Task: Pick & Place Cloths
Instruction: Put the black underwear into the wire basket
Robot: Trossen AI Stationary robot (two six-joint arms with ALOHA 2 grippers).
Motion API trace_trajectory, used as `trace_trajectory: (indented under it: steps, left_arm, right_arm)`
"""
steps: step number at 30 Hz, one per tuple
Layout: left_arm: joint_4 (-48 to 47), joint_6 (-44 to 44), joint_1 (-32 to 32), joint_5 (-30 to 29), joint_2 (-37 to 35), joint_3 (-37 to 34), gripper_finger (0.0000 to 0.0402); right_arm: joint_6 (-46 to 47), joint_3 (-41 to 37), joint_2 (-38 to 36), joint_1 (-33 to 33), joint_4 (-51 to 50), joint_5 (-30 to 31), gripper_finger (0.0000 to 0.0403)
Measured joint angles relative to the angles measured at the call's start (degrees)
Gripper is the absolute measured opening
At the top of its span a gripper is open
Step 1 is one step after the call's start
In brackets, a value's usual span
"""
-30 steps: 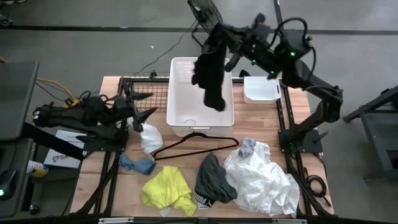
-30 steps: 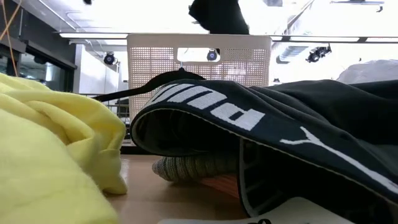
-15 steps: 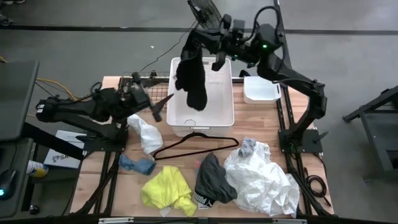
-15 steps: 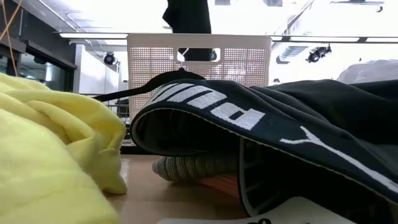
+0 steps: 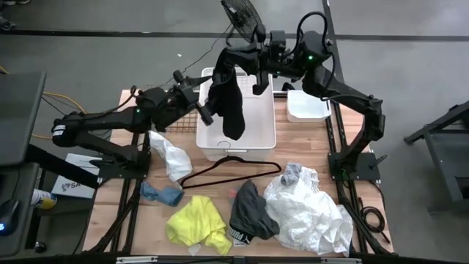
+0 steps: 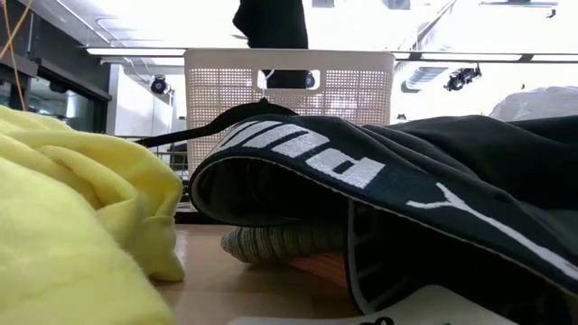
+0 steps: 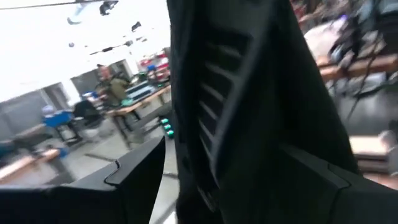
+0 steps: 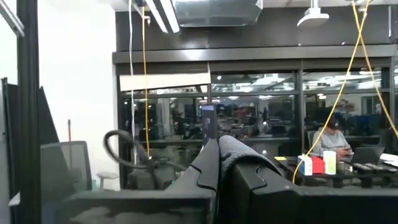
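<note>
The left gripper should next take hold of the black cloth by its grey-striped band (image 7: 219, 87), so that it can put the cloth in the wire grid.
A black cloth (image 5: 227, 99) hangs from my shut right gripper (image 5: 223, 63) above the white basket (image 5: 258, 136); the low view shows its lower part (image 6: 271, 23) over the basket's perforated wall (image 6: 289, 86). My left gripper (image 5: 206, 111) is open, level with the cloth's middle, coming from the table's left. In the left wrist view the black cloth (image 7: 249, 99) fills the gap between its fingers; whether they touch it, I cannot tell. On the table lie a large white cloth (image 5: 311, 213), a yellow one (image 5: 194, 224), a dark grey one (image 5: 249, 213), a blue piece (image 5: 161, 194) and a small white cloth (image 5: 170, 155). My right gripper pinches the black cloth by its upper end (image 8: 239, 152) between both fingers; a bunched fold bulges out beside the fingertips. The cloth is lifted clear and hangs slack and long below the gripper, over the basket.
A thin black hanger (image 5: 227, 167) lies just near of the basket. A white box (image 5: 308, 105) sits right of the basket, a wire grid (image 5: 179, 103) to its left. A grey sock (image 5: 292, 174) rests on the white cloth's far edge. A fan (image 5: 242, 13) stands beyond the table.
My right gripper has carried the black cloth toward the table's left, from the basket's right side to over its left half, still hanging. My left arm has risen off the table and swung right and far, bringing its open gripper up against the hanging cloth.
</note>
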Motion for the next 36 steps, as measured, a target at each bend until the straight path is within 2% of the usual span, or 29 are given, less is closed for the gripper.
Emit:
trace_trajectory:
  steps: [5,9,12,17,18,25,32,36]
  left_arm:
    - [-1.89,-6.40,3.70,7.76,0.27,-0.02,0.0269]
    - [-1.69,-12.45,6.31,16.38,0.21,-0.02,0.0235]
    - [-1.84,-15.80,7.65,19.64,0.21,-0.02,0.0179]
    - [-2.20,-17.35,8.63,22.35,0.19,-0.02,0.0035]
    - [-2.13,-17.48,8.63,22.77,0.19,-0.02,0.0019]
    - [-1.69,-17.78,8.61,22.79,-0.71,-0.06,0.0005]
    - [-1.89,-17.45,8.61,21.89,-4.87,-0.06,0.0003]
    - [-4.00,-17.34,8.61,21.86,-7.03,-0.06,0.0002]
  right_arm:
    - [-0.06,-0.01,0.00,-0.02,-0.88,-0.07,0.0003]
    - [-0.09,-0.01,0.00,0.00,-0.98,-0.10,0.0003]
    - [-0.11,0.00,0.00,0.00,-1.59,-0.11,0.0003]
    - [-0.13,0.00,0.00,-0.02,-2.44,-0.09,0.0003]
    - [-0.13,0.00,0.00,-0.01,-2.50,-0.05,0.0003]
    - [-0.13,0.00,0.00,0.00,-2.84,0.26,0.0003]
    - [-0.50,0.00,-0.02,-0.04,-3.65,1.69,0.0003]
    - [-0.55,-0.02,-0.02,-0.50,-4.08,1.11,0.0030]
